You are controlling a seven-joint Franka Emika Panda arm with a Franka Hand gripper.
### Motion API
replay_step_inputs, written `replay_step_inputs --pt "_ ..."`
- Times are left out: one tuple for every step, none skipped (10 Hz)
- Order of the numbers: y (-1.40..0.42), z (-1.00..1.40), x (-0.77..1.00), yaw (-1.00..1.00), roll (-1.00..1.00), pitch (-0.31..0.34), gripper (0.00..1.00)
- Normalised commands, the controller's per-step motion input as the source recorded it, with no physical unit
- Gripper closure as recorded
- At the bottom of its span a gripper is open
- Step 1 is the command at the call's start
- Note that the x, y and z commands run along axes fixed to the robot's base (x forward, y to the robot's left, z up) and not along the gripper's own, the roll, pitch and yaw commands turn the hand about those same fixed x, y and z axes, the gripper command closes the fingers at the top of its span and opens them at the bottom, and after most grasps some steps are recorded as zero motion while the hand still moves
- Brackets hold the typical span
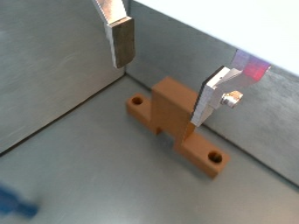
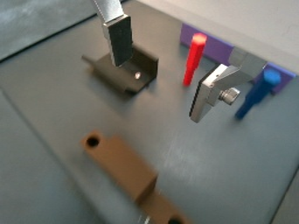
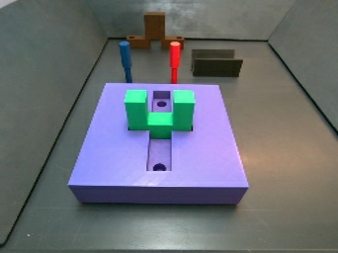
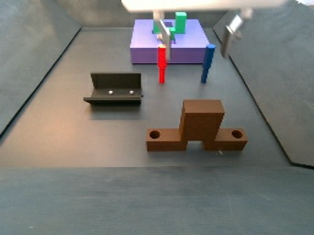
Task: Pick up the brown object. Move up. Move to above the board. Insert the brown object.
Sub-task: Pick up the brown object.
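I will next grip the brown object with my gripper at the two flat facing sides of its upright bar [image 3: 154, 25], since its side arms spread wide and low.
The brown object [image 4: 196, 127] stands on the grey floor near the wall: an upright wood-coloured bar with two short side arms, each with a round hole. It also shows in both wrist views [image 1: 173, 118] [image 2: 121, 166] and far back in a side view [image 3: 156, 26]. My gripper [image 1: 167, 70] is open and empty, hanging above the brown object with one finger on each side of it, apart from it. It also shows in a side view [image 4: 196, 29] and a wrist view [image 2: 166, 66]. The lavender board [image 3: 106, 148] carries a green U-shaped block [image 3: 161, 109] over its slot.
The dark fixture [image 4: 114, 89] stands on the floor between the brown object and the board [image 4: 145, 41]. A red peg [image 4: 162, 64] and a blue peg [image 4: 207, 62] stand upright at the board's near edge. Grey walls enclose the floor.
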Motion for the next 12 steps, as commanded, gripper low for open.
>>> replay_step_inputs --pt "0.68 -0.28 -0.08 -0.11 -0.06 0.000 0.00" --pt "0.56 -0.28 -0.03 -0.09 -0.04 0.000 0.00" --pt "0.37 -0.30 0.00 -0.05 -0.05 -0.013 0.00" --pt "0.14 -0.36 0.00 -0.07 -0.01 -0.019 0.00" --pt "0.01 -0.41 0.07 -0.18 -0.02 -0.079 0.00" --pt "0.03 -0.41 0.05 -0.19 -0.01 -0.107 0.00" --pt "0.15 -0.44 0.00 -0.13 0.00 -0.069 0.00" --pt "0.22 -0.37 -0.07 -0.04 0.00 -0.036 0.00" --pt "0.19 -0.32 -0.01 0.00 -0.01 -0.034 0.00" --pt "0.16 -0.32 0.00 0.00 -0.05 -0.051 0.00" --pt "0.01 -0.26 0.03 0.00 -0.08 -0.059 0.00" --pt "0.00 -0.28 0.06 0.00 -0.05 -0.069 0.00"
